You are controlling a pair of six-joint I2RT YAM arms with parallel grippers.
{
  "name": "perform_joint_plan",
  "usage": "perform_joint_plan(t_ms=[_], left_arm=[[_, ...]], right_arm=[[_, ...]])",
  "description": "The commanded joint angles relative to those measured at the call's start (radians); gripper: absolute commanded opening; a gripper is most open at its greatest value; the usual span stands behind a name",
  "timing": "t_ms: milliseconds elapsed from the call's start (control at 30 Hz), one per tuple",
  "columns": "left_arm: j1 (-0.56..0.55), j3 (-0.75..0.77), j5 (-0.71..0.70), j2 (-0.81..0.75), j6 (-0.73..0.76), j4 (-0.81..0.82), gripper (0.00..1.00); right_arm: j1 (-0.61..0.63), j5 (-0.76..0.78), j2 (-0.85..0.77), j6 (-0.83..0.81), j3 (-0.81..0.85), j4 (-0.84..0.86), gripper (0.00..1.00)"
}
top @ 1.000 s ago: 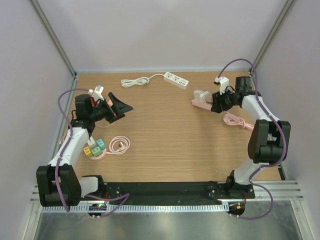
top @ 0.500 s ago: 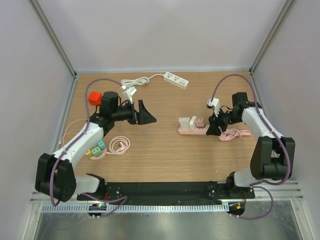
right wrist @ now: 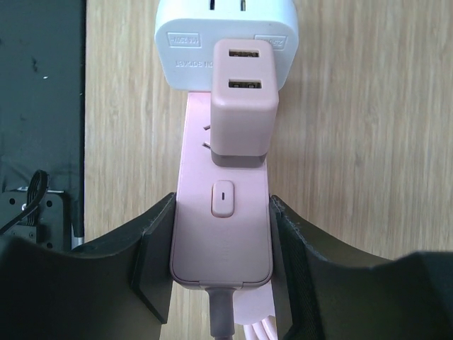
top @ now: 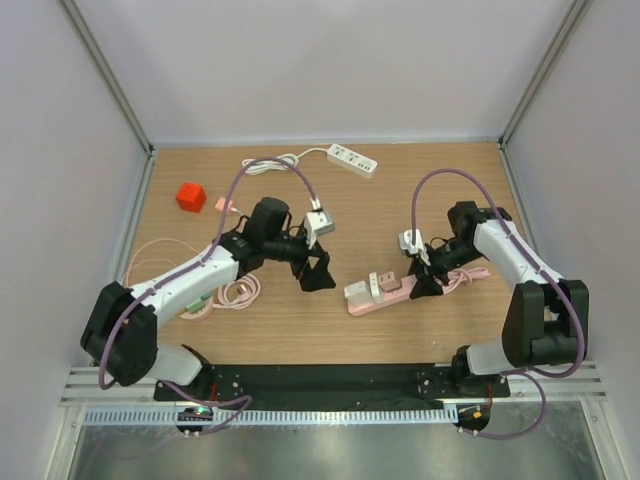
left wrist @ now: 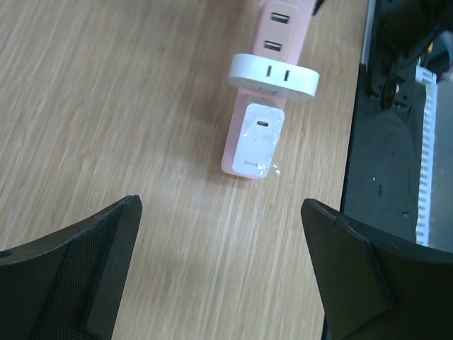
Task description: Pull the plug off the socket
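Note:
I need to pull the charger off the socket, so next my left gripper should grab the small white charger (top: pixel 357 293) (left wrist: pixel 259 138) by its opposite sides.
A pink socket strip (top: pixel 400 292) lies on the table right of centre, carrying three plugs. In the right wrist view the strip (right wrist: pixel 221 241) has a pink USB plug (right wrist: pixel 243 92) just past its switch and a wide white plug (right wrist: pixel 225 35) beyond that. My right gripper (right wrist: pixel 221 205) is shut on the strip's cord end, one finger on each long side. In the left wrist view a small white charger (left wrist: pixel 259 138) sits at the strip's free end, ahead of the wide white plug (left wrist: pixel 273 74). My left gripper (left wrist: pixel 221 212) is open above bare wood, short of the charger, touching nothing.
A white power strip (top: pixel 352 159) with its cord lies at the back. A red cube (top: pixel 190 196) sits at the far left. A coiled pink cable (top: pixel 238 291) lies under the left arm. The strip's pink cord (top: pixel 470 275) trails right. The black base rail (top: pixel 330 378) runs along the near edge.
The right gripper has dragged the pink strip from the back right toward the near centre. The left arm has swung from the left side to the strip's free end, still open.

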Motion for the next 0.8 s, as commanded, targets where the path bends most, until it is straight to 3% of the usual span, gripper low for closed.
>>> perform_joint_plan(t_ms=[0, 200, 467, 767], left_arm=[[-0.051, 0.022, 0.016, 0.017, 0.249, 0.003, 1.00], [-0.124, 0.055, 0.041, 0.089, 0.259, 0.006, 1.00], [-0.242, 0.082, -0.054, 0.176, 0.255, 0.009, 0.96], [-0.311, 0.122, -0.318, 0.238, 0.243, 0.018, 0.79]], right_arm=[[0.016, -0.104, -0.013, -0.128, 0.027, -0.067, 0.01], [0.044, -0.108, -0.054, -0.097, -0.013, -0.009, 0.01], [0.051, -0.124, -0.061, -0.066, -0.019, 0.021, 0.01], [0.051, -0.146, -0.073, -0.036, -0.026, 0.038, 0.01]])
